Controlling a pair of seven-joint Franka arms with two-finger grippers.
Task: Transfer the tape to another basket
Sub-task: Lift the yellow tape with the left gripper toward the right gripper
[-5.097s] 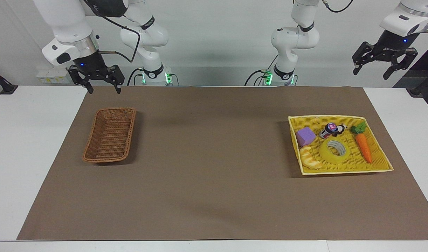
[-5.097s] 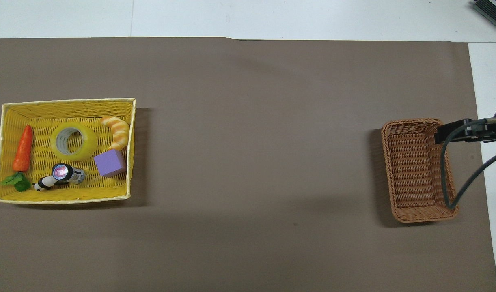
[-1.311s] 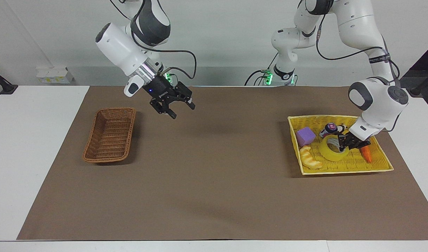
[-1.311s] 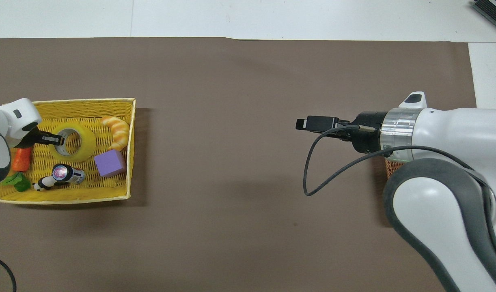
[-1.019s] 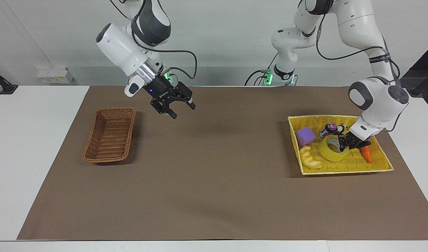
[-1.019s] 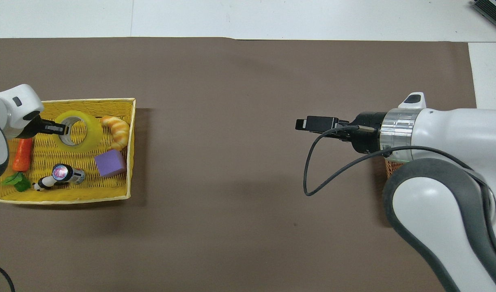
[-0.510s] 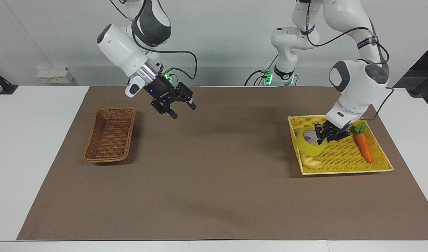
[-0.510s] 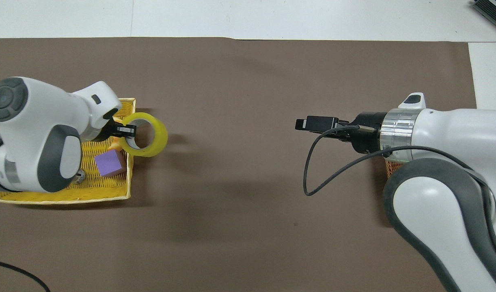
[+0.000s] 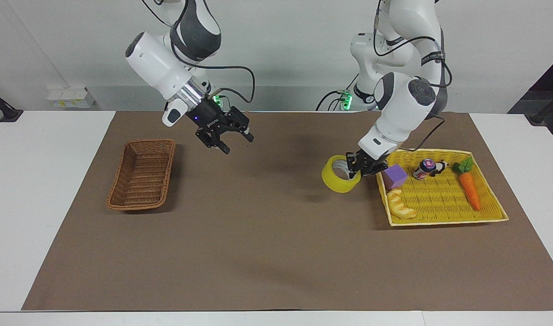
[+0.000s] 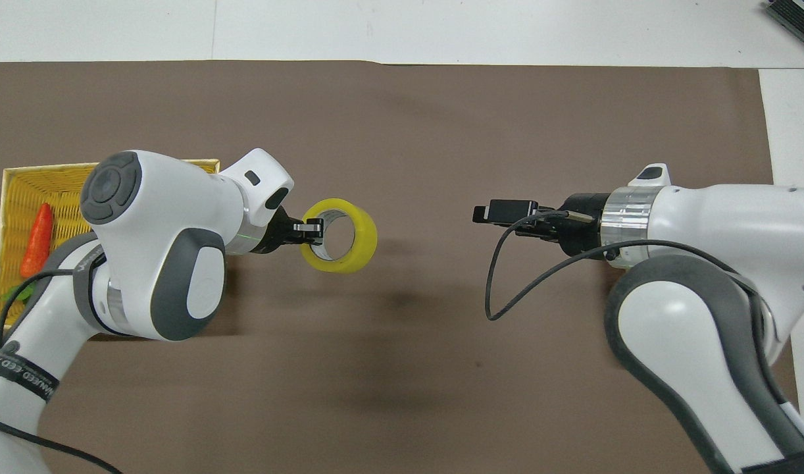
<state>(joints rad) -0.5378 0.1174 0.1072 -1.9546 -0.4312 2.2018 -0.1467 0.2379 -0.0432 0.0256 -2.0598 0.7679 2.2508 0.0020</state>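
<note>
The robot's left gripper already covers one side of the tape with its fingers, so its right gripper will next grab the free rim of the yellow tape (image 9: 335,183) opposite them.
My left gripper (image 9: 354,166) (image 10: 313,230) is shut on the rim of the yellow tape (image 9: 335,183) (image 10: 362,243), one finger inside its pale core. It holds the roll in the air over the brown mat, just beside the yellow tray (image 9: 444,221) on the side toward the right arm's end. Over the mat, beside the brown wicker basket (image 9: 143,174), my right gripper (image 9: 236,143) (image 10: 501,212) hangs open with nothing in it. The basket has nothing in it. In the overhead view the right arm hides the basket.
The yellow tray (image 10: 20,172) holds a purple cube (image 9: 395,175), a croissant (image 9: 401,204), a carrot (image 9: 470,190) (image 10: 35,240) and a small bottle (image 9: 425,168). A brown mat (image 9: 267,235) covers the white table between tray and basket.
The left gripper has lifted the tape out of the yellow tray and carried it toward the right arm's end, past the tray's edge. The right gripper has moved out over the mat and come lower.
</note>
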